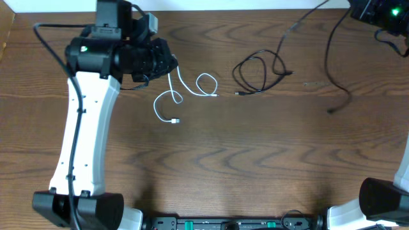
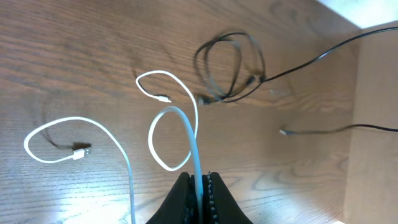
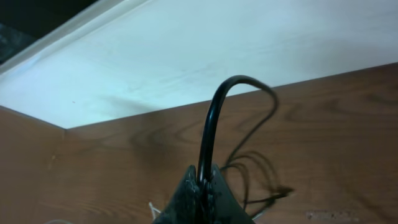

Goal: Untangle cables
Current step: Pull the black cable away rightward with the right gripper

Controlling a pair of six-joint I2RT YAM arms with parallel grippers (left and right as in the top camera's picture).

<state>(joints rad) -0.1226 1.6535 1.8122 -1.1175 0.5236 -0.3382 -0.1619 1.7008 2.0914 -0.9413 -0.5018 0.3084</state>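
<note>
My left gripper should keep holding the white cable and move about 13 cm across, toward the black coil (image 1: 262, 87), and about 2 cm down before letting go, because its fingers still hold the cable's raised strand (image 1: 178, 71) short of that coil.
The white cable (image 1: 204, 83) lies in two loops on the wooden table, with one plug (image 1: 176, 121) at the near left. My left gripper (image 1: 171, 64) is shut on this cable near its middle. In the left wrist view the white cable (image 2: 186, 134) rises straight into the left gripper (image 2: 200, 180). The black cable (image 1: 259, 70) lies coiled to the right, apart from the white one, and one strand climbs toward the top right. My right gripper (image 3: 205, 177) is shut on the black cable (image 3: 208, 124), which arches up out of its jaws.
A loose black cable end (image 1: 332, 112) rests on the table at the right. The left arm's white link (image 1: 83, 134) spans the left side. The arm bases (image 1: 77, 207) sit along the near edge. Beyond the far table edge is a white surface (image 3: 205, 50).
</note>
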